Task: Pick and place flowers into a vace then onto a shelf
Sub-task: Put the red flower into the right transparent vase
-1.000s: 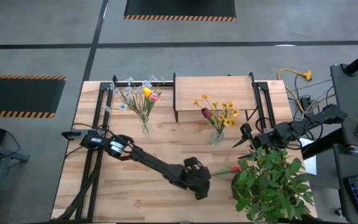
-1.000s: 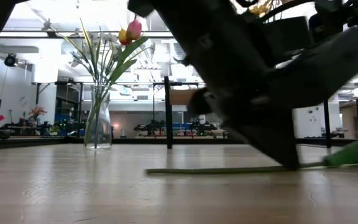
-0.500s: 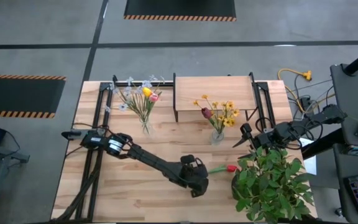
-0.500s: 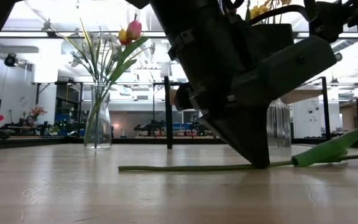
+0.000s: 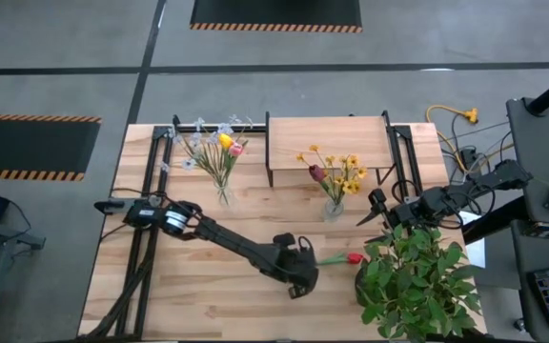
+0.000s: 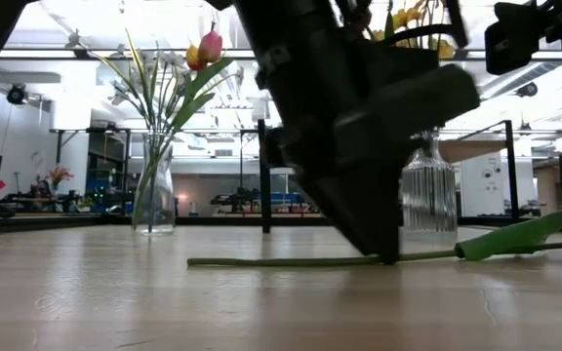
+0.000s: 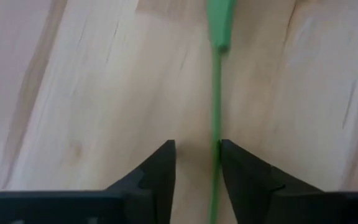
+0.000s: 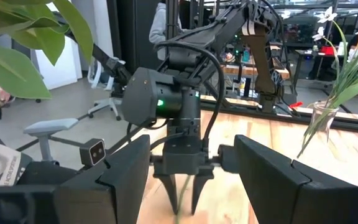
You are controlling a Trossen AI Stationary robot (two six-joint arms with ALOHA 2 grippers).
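Observation:
The left gripper grips the red tulip by its long green stem below the leaf next, to add it to a vase.
A red tulip lies flat on the tabletop beside the leafy plant, its long green stem pointing toward the table's left. My left gripper stands over the stem, fingers pointing down and narrowly open, one on each side. In the low view its tips are down at the table. A glass vase of yellow blossoms and a dark red head stands in front of the shelf. A second vase with blue-white sprigs and yellow and pink tulips stands left of it. My right gripper waits open beside the first vase. My left gripper comes at the tulip's stem from above, fingers pointing down and set across it. The stem lies close against the inner side of one finger, and the other finger stands apart from it. The flower lies full length on the table.
The bushy potted plant fills the near right corner, right by the tulip's head. The shelf's black legs stand behind the vases. Bare tabletop lies near and left of my left gripper.
My left gripper has moved a little toward the table's left and tipped more upright. The tulip has slid a little along the table toward the left with it, and its red head still lies by the edge of the plant's leaves. It then stayed put for the last half second.

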